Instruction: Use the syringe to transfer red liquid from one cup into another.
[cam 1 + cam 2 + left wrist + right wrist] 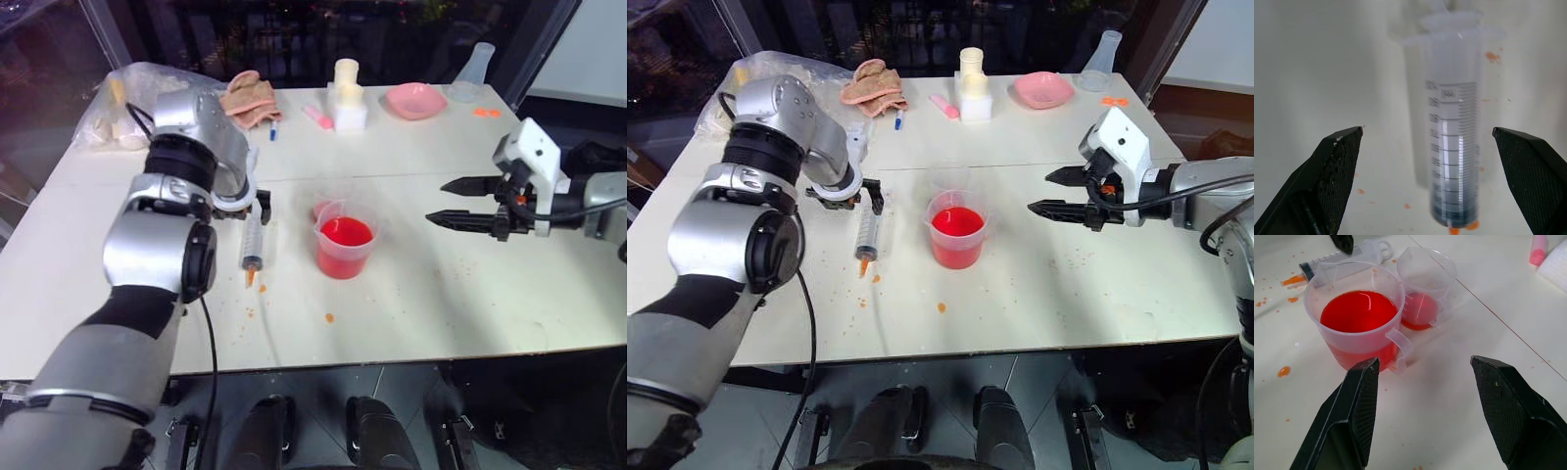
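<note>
My left gripper's fingers are above the syringe's body. My left gripper needs to go lower before it closes on the syringe's body point(252, 242).
The syringe point(254, 245) lies flat on the white table point(441, 294), orange tip toward the near edge. My left gripper point(252, 202) hangs just over its plunger end, pointing down and open; in the left wrist view the barrel point(1454, 147) runs between the two fingers point(1337, 161), untouched. To its right stands the spouted beaker point(345, 245), holding red liquid point(1358, 311). The smaller cup point(1422, 284) stands right behind it, a little red at its base. My right gripper point(453, 202) hovers open to the right of the beaker, aimed at it.
Along the far edge are a crumpled plastic bag point(132, 98), a pinkish cloth point(250, 98), a pink marker point(316, 117), a white bottle on a block point(348, 98), a pink bowl point(415, 100) and a conical flask point(475, 70). Orange drips spot the table near the syringe.
</note>
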Controlling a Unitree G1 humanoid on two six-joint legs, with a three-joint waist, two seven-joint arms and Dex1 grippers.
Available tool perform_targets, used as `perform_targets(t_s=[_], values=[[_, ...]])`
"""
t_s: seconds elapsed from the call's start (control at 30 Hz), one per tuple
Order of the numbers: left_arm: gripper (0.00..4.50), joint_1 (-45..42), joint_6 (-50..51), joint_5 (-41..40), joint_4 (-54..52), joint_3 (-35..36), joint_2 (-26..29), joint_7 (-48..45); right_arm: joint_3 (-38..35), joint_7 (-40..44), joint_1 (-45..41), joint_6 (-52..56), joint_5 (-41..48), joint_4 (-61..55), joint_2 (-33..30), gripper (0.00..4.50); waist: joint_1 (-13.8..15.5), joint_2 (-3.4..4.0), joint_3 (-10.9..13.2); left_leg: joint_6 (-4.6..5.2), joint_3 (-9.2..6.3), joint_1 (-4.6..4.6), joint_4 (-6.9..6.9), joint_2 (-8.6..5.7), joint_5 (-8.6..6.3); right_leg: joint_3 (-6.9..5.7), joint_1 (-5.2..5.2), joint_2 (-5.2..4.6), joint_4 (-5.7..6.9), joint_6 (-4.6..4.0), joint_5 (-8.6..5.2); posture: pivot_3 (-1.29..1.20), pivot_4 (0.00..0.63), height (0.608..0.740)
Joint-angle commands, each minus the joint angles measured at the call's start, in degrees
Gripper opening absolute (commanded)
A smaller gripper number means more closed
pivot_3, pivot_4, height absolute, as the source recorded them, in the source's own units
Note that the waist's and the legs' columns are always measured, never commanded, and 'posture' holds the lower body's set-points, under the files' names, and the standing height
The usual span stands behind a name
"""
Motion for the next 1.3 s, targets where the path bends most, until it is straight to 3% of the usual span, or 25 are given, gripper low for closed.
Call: perform_targets(t_s=[0.03,0.3,0.6,0.63,0.9,1.0,1.17,1.3], values=[[4.46,0.66,0.43,4.73,-1.55,5.80,-1.10,3.20,-2.47,-0.45,-0.32,0.24,0.72,-1.91,-0.62,3.08,-0.05,0.00,0.00,-0.02,0.00,0.00,0.00,0.00,-0.01,0.00,0.00,0.00,0.00,0.00,0.00,0.00,0.150,0.740],[4.46,3.26,-3.29,10.60,-3.25,11.81,-4.20,4.97,-3.68,-1.12,0.75,1.18,1.13,-3.20,-0.74,3.08,0.03,0.00,0.00,-0.10,0.00,-0.02,0.00,0.00,-0.03,0.01,-0.02,-0.02,0.02,0.00,0.00,0.00,0.150,0.740],[4.46,4.68,-12.36,11.63,-0.60,17.93,-5.52,7.76,-4.28,-1.79,1.58,1.41,1.45,-3.85,-0.88,3.08,-0.01,0.00,0.00,-0.13,0.00,-0.01,0.00,0.00,-0.06,0.00,-0.02,-0.05,0.02,0.01,0.00,0.00,0.150,0.740],[3.93,4.73,-12.87,11.59,-0.17,18.31,-5.58,7.97,-4.28,-1.81,1.55,1.41,1.47,-3.81,-0.92,3.08,0.00,0.00,0.00,-0.14,0.00,-0.01,0.00,0.00,-0.06,0.00,-0.02,-0.04,0.03,0.01,0.01,0.00,0.150,0.740],[1.55,6.42,-14.82,11.41,0.41,20.00,-6.55,9.26,-4.00,-1.65,1.04,1.32,1.34,-3.46,-1.33,3.08,0.02,0.00,-0.01,-0.13,0.01,0.00,0.01,-0.01,-0.05,-0.01,0.00,-0.04,0.04,0.01,0.01,0.00,0.150,0.740],[1.49,7.80,-13.87,11.34,-3.51,19.11,-6.75,7.82,-3.89,-1.52,0.77,1.11,1.20,-3.24,-1.51,3.08,-0.03,0.04,-0.03,-0.13,0.01,0.04,0.01,-0.01,-0.05,-0.01,0.01,-0.04,0.07,0.01,0.01,0.00,0.150,0.740],[1.48,11.35,-12.92,9.72,-19.77,15.63,-6.49,0.84,-4.27,-1.49,0.78,0.91,1.09,-3.10,-1.89,3.08,-0.01,0.03,-0.02,-0.19,0.01,0.07,0.05,0.00,-0.02,0.00,0.04,-0.04,0.14,0.00,0.01,0.00,0.150,0.740],[1.48,11.23,-19.21,4.31,-33.92,10.20,-2.03,-15.66,-5.08,-1.91,1.44,0.61,0.81,-3.02,-2.17,3.08,-0.09,0.00,0.00,-0.24,0.01,-0.04,0.06,0.01,0.01,0.01,-0.06,-0.04,0.13,-0.01,0.02,0.00,0.150,0.740]])
